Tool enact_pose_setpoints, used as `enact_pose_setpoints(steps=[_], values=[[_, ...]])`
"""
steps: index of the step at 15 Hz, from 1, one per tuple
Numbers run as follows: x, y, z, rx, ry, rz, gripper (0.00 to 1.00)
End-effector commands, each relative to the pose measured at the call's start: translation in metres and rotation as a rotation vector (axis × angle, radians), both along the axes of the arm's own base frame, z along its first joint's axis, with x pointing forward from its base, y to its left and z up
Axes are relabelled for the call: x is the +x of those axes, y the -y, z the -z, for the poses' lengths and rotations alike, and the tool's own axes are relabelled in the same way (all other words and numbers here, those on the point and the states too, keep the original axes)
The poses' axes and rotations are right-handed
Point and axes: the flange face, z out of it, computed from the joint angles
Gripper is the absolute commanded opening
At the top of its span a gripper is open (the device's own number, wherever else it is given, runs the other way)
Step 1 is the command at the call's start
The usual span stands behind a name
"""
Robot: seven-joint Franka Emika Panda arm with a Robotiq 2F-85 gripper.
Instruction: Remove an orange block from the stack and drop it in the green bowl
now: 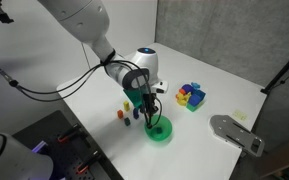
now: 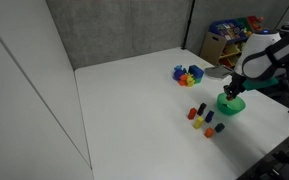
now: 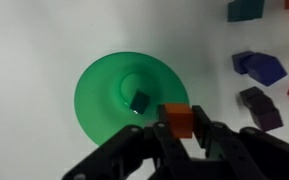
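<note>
My gripper should keep hold of the orange block and first move about 7 cm to the right and about 7 cm down, toward the middle of the green bowl. It is beside the middle, so the block would drop at the bowl's rim if I opened now.
My gripper (image 3: 177,135) is shut on an orange block (image 3: 177,118) and holds it over the near rim of the green bowl (image 3: 99,95). A small dark green block (image 3: 141,100) lies inside the bowl. In both exterior views the gripper (image 1: 149,108) (image 2: 232,92) hangs just above the bowl (image 1: 160,136) (image 2: 231,108). The loose group of tiny blocks (image 1: 125,113) (image 2: 202,118) stands on the white table beside the bowl. Several of its blocks (image 3: 259,68) show at the right of the wrist view.
A bigger yellow, blue and purple toy heap (image 1: 191,96) (image 2: 188,75) lies beyond the bowl. A grey flat object (image 1: 234,132) sits near a table corner. A shelf with toys (image 2: 234,40) stands behind the table.
</note>
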Motion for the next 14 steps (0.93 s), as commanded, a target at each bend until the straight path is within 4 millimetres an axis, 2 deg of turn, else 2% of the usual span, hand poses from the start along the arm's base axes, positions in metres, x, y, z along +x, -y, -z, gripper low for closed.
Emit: enact_pose_setpoints(steps=[1,4,9,10,11,14], values=[[0.01,0.034,0.019,-0.049,-0.013,0.062,0.09],[0.01,0.052,0.041,-0.065,-0.037,0.091,0.09],[0.01,0.062,0.067,-0.076,-0.082,0.114,0.11],[0.011,0.062,0.066,-0.071,-0.086,0.111,0.54],[0.011,0.062,0.065,-0.068,-0.09,0.107,0.55],[0.011,0.056,0.051,-0.05,-0.096,0.091,0.77]])
